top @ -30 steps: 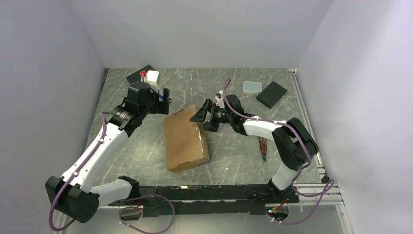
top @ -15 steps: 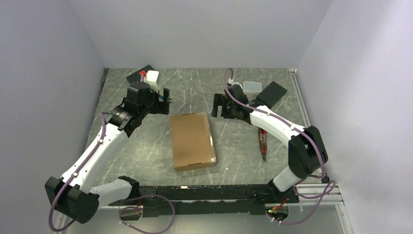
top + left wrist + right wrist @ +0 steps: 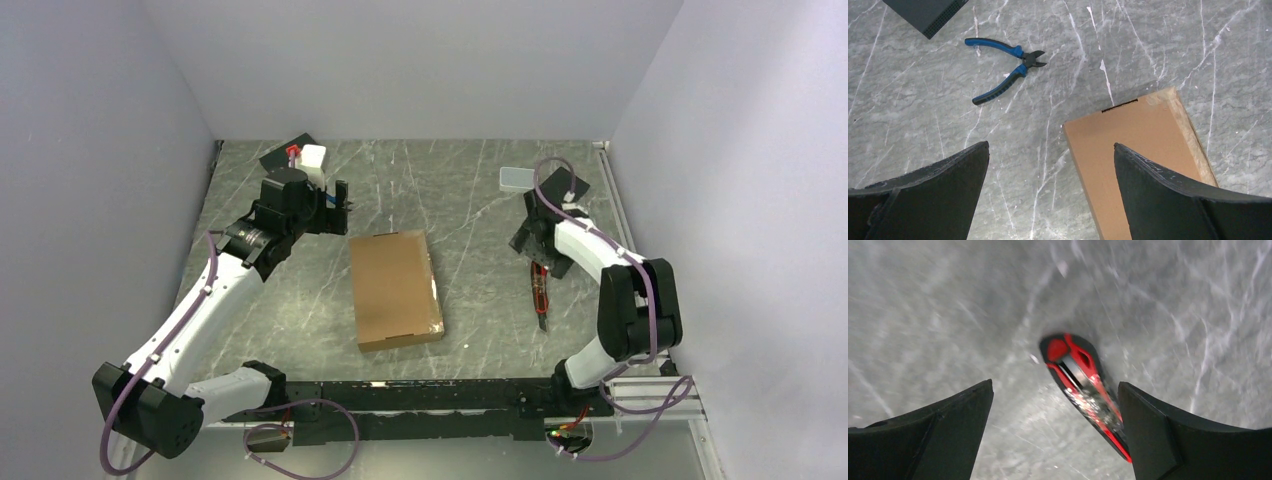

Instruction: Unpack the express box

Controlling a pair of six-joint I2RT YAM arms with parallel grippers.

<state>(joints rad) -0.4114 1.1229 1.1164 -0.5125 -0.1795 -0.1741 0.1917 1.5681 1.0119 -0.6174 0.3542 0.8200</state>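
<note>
The utility knife needs its blade end free to cut the box (image 3: 395, 288) open, so the right gripper should grab it by its red and black handle (image 3: 540, 284).
The express box (image 3: 395, 288) is a flat brown cardboard mailer lying closed on the marble table near the middle. In the left wrist view its far end with a slot (image 3: 1138, 145) lies in plain view beyond the tip of my right-hand finger. My left gripper (image 3: 335, 205) hangs open over the table just left of the box's far corner (image 3: 1050, 145), with nothing between its fingers. My right gripper (image 3: 535, 243) is open off to the right, away from the box. It points down over a red and black utility knife (image 3: 1083, 380), which lies between its fingers (image 3: 1055, 385) without being touched.
Blue-handled pliers (image 3: 1005, 70) lie on the table beyond the left gripper, near a black block (image 3: 928, 12). A small white-grey case (image 3: 516, 178) and another black block (image 3: 572, 188) sit at the back right. The knife (image 3: 541, 295) stretches toward the near edge.
My right gripper let go of the box's raised far end and swung right to above the knife. The box dropped flat and straightened. The left arm has not moved.
</note>
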